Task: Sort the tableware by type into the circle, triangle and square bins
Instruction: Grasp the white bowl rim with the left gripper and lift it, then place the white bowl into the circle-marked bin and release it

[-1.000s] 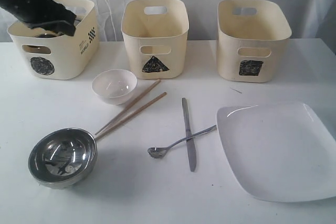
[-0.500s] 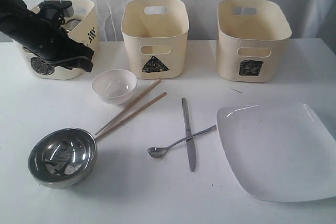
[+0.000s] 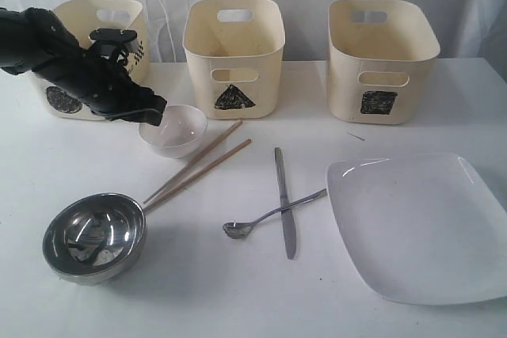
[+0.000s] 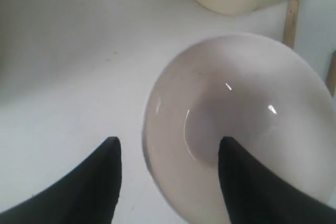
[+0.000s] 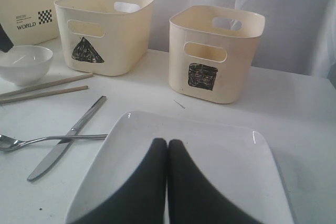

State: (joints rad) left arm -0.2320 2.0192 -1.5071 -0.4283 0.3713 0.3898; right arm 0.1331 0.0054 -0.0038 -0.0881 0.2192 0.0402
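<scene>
My left gripper should next grab the small white bowl by its rim point(image 4: 148, 148) to put the bowl in the circle bin.
The small white bowl point(image 3: 174, 128) stands in front of the circle bin point(image 3: 79, 12). My left gripper point(image 3: 154, 113) is open at the bowl's left rim. In the left wrist view the gripper point(image 4: 169, 142) has one finger over the bowl's point(image 4: 236, 108) inside and the other outside the rim. A steel bowl point(image 3: 95, 235), two chopsticks point(image 3: 202, 165), a knife point(image 3: 283, 203) crossed by a spoon point(image 3: 269, 215), and a white square plate point(image 3: 420, 227) lie on the table. My right gripper point(image 5: 167, 141) is shut, empty, in front of the plate point(image 5: 226, 156).
The triangle bin point(image 3: 234, 45) and square bin point(image 3: 380, 61) stand along the back of the white table point(image 3: 444, 116), in front of a white curtain. The left arm crosses the front of the circle bin. The chopsticks' ends lie close beside the white bowl.
My left arm has come down from over the circle bin and moved right to the white bowl's rim. Nothing on the table has shifted.
</scene>
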